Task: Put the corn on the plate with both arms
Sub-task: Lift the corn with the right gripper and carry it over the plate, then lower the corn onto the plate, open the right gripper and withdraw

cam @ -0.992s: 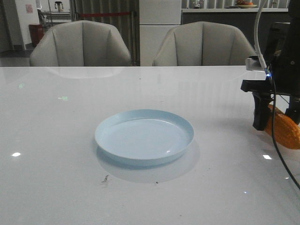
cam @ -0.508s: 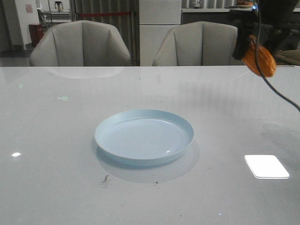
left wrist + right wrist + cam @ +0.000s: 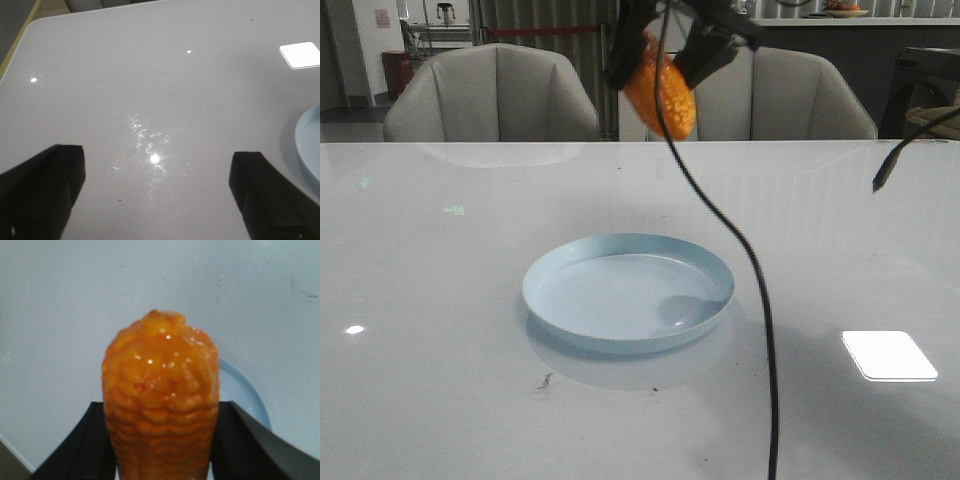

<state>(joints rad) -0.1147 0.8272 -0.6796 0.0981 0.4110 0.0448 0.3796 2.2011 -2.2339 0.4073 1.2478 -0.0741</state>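
The corn is still high above the pale blue plate, so my right gripper now lowers the orange corn (image 3: 660, 88) onto the plate before it lets go.
My right gripper (image 3: 662, 68) hangs high above the far side of the table, shut on the orange corn (image 3: 660, 88). The cob's tip points down toward the pale blue plate (image 3: 570, 300), which lies at the table's middle with the corn's shadow on its right part. In the right wrist view the corn (image 3: 160, 390) fills the space between the two black fingers (image 3: 90, 445), and a strip of the plate (image 3: 246, 392) shows behind it. My left gripper (image 3: 157, 192) stands open over bare white table, the plate's rim (image 3: 306, 142) off to one side. The left arm is out of the front view.
A black cable (image 3: 752, 290) trails down from the right arm past the plate's right side. A loose cable end (image 3: 885, 175) hangs at the right. Two grey chairs (image 3: 495, 95) stand behind the table. The table's corner edge (image 3: 22, 35) shows in the left wrist view.
The right gripper has lifted the corn off the table at the far right and carried it up and leftward, to above the plate's far side. The plate has not moved.
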